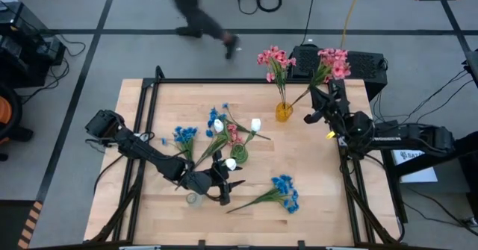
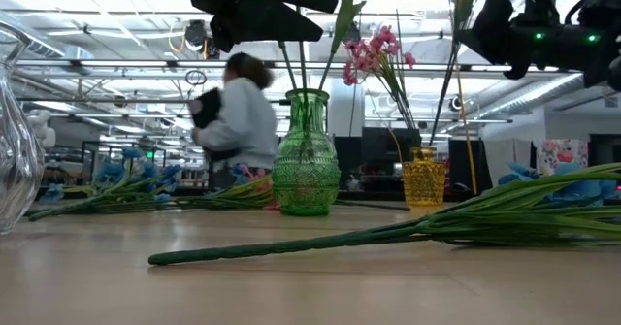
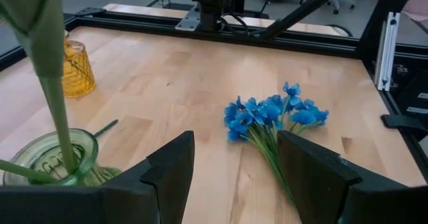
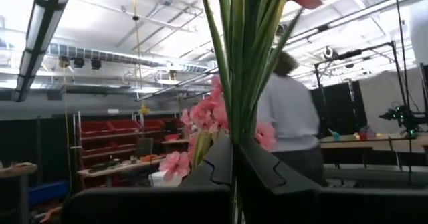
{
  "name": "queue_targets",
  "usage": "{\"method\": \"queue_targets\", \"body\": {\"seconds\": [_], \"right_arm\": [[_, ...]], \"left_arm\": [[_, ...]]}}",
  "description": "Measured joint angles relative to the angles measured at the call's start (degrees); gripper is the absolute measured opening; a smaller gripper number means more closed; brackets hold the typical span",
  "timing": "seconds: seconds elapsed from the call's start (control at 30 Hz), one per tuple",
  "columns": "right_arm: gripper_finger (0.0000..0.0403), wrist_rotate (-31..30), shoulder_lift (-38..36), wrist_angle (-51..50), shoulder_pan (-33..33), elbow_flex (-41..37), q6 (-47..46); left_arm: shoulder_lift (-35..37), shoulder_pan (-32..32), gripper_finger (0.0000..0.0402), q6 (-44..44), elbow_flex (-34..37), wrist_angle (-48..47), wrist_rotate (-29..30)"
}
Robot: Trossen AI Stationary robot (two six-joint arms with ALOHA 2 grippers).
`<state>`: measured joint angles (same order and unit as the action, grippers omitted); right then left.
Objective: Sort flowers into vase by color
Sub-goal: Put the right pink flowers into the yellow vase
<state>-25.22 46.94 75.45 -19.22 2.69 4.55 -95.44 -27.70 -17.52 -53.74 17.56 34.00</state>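
The pink spray's stem lies at a slant across the yellow vase's rim (image 1: pixel 284 104), so the robot's right gripper needs to keep holding the pink spray. It should lower about 7 cm and move about 6 cm toward the yellow vase before letting go.
A pink flower spray (image 1: pixel 333 62) is in my right gripper (image 1: pixel 320 95), which is shut on its stem just right of the yellow vase (image 1: pixel 283 112) at the table's far side. That vase holds another pink spray (image 1: pixel 275 59). The green vase (image 1: pixel 239 151) at mid-table holds white buds (image 1: pixel 255 125). One blue spray (image 1: pixel 282 192) lies flat on the table near the front. My left gripper (image 1: pixel 231 189) hangs open above the table between the green vase and that spray, touching nothing. In the left wrist view the blue spray (image 3: pixel 274 114) lies beyond the open fingers. My right gripper pinches the pink spray's green stem and leaves (image 4: pixel 235 134) between its two shut fingers. The fingers lie across the stem and slant slightly upward. The spray leans at a slant, its stem at the yellow vase's rim, blossoms (image 4: pixel 200 117) above the fingers, lifted clear of the table.
More blue sprays (image 1: pixel 184 134) lie on the table left of the green vase. A clear glass vase (image 1: pixel 193 198) stands near the front left. A dark frame rims the table. A person (image 1: pixel 196 11) walks past beyond the far edge.
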Motion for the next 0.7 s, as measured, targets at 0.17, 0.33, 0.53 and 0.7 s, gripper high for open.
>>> {"method": "queue_targets", "body": {"seconds": [0.17, 0.33, 0.53, 0.7], "right_arm": [[0.0, 0.3, 3.23, -0.43, -0.66, 2.4, -0.82], [0.0, 0.01, 6.29, -1.2, -0.66, 5.32, 0.74], [0.0, -1.18, 8.4, -2.96, -0.64, 6.26, 0.64], [0.0, -3.42, 9.25, -5.35, -0.64, 6.26, -0.27]], "left_arm": [[0.0, -0.1, 0.0219, -0.02, 0.0, 0.0, -0.02], [0.0, -0.07, 0.0219, -0.07, 0.0, -0.02, -0.02], [0.0, -0.07, 0.0219, -0.04, 0.0, -0.06, -0.04], [-0.02, -0.07, 0.0219, -0.07, 0.0, -0.13, -0.85]]}}
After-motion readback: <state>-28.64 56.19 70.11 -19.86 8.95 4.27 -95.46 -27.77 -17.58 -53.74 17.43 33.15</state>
